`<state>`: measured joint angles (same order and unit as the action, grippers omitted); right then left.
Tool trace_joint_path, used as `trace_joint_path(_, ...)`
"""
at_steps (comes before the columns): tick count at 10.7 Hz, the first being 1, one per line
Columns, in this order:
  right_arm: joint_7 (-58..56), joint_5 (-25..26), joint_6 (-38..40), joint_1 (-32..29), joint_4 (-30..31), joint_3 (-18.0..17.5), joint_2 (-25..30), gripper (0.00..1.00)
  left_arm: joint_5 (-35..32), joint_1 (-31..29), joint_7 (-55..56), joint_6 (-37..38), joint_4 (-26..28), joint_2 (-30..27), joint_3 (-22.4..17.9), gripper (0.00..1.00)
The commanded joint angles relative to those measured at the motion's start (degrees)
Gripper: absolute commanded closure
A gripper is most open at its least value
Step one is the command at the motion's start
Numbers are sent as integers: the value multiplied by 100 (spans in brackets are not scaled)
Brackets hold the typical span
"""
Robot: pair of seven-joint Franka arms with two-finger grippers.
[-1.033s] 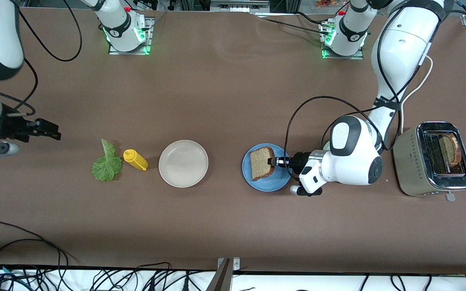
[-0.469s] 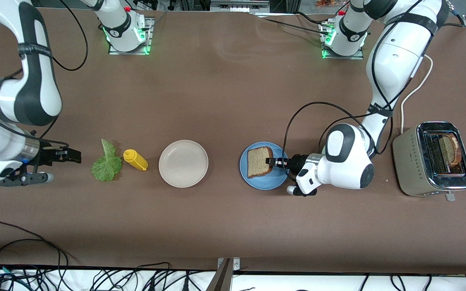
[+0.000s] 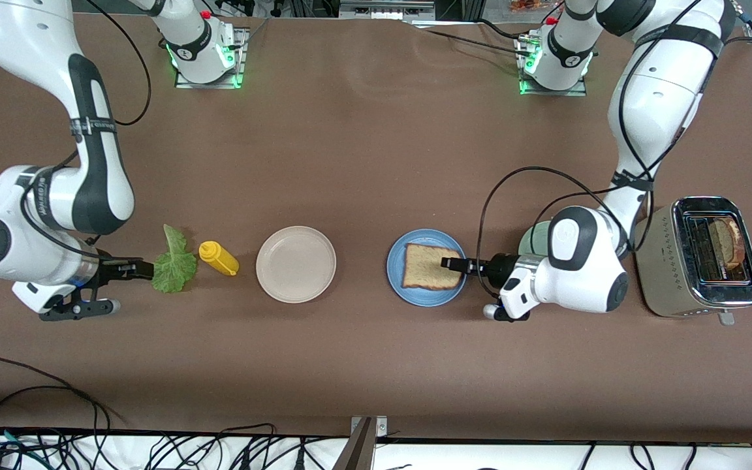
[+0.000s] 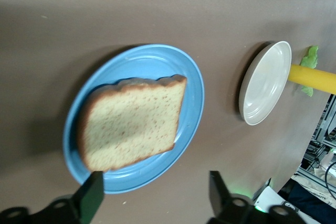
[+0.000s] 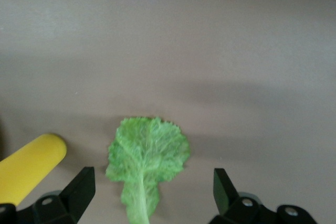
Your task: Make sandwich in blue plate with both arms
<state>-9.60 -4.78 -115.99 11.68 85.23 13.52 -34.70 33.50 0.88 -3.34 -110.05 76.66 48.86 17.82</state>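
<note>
Next, the right gripper grabs the leaf by its broad, frilly part, since that part of the lettuce leaf lies just ahead of its open fingers.
A brown bread slice lies flat on the blue plate. My left gripper is at the plate's rim on the toaster's side. In the left wrist view it is open, with the bread and the plate just past its fingertips and nothing held. The green lettuce leaf lies on the table toward the right arm's end. My right gripper is low at its broad, frilly part. It is open, and the leaf reaches in between the fingers. A second slice stands in the toaster.
A yellow squeeze bottle stands upright right beside the leaf, and a beige-white plate sits between it and the blue plate. The metal toaster stands at the left arm's end. A pale green plate is mostly hidden by the left arm.
The left gripper opened and let go of the bread, which dropped from tilted to flat on the blue plate. The right arm moved down toward the lettuce.
</note>
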Motion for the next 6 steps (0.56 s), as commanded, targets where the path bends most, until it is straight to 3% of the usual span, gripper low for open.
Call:
trace_joint_path(1, -129, -41, -545, 10, -200, 28, -518, 0, -912, -62, -106, 159, -37, -323, -7, 0)
trace_joint_path(4, -104, -164, -924, -8, -16, -103, -844, 0, -1852, -263, -106, 492, 7, -920, -25, 0)
trace_joint_path(6, -60, -164, -1266, 9, 492, -174, -740, 0, -2590, -465, -106, 738, 16, -1333, -33, 0)
